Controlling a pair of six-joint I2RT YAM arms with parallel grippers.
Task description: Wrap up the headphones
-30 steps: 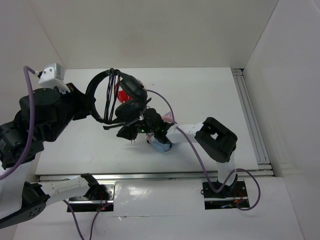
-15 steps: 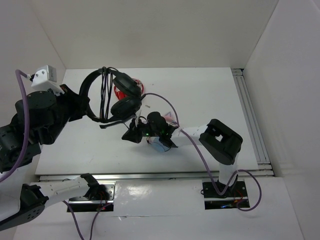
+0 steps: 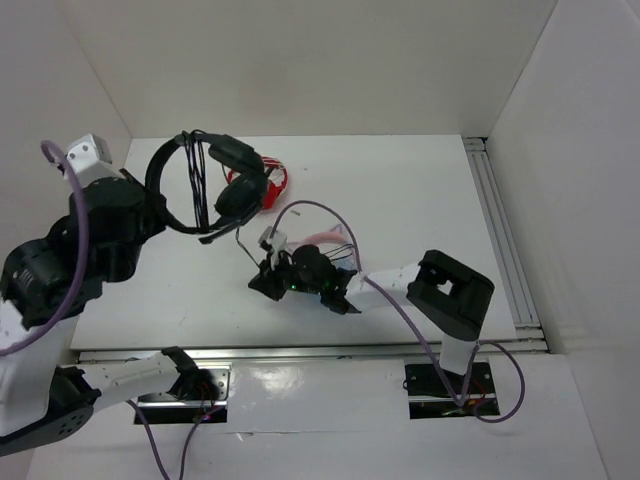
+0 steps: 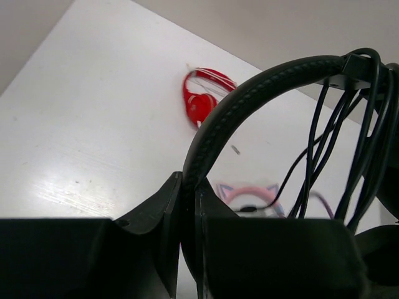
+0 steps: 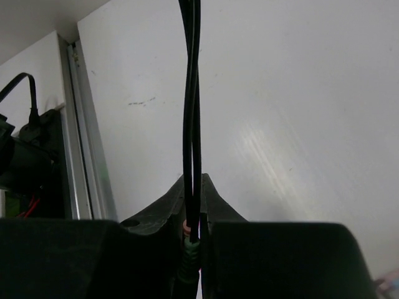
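Note:
My right gripper will bring up both pieces of cable, plug ends and all, if I lift it now, because its closed fingers pinch both pieces between them.
The black headphones hang above the table at the left. My left gripper is shut on their padded headband, which runs down between the fingers. Several turns of thin black cable are wound over the headband. My right gripper is low over the table's middle front. It is shut on two strands of the cable right above green and pink plug ends. The boom microphone points toward the front left.
Red headphones lie on the table behind the black headset; they also show in the left wrist view. Pink-and-blue cat-ear headphones lie beside the right wrist. A metal rail runs along the table's right edge. White walls enclose the table.
My left gripper has carried the headphones left and toward the back. My right gripper has moved right and nearer the front edge, still holding the cable.

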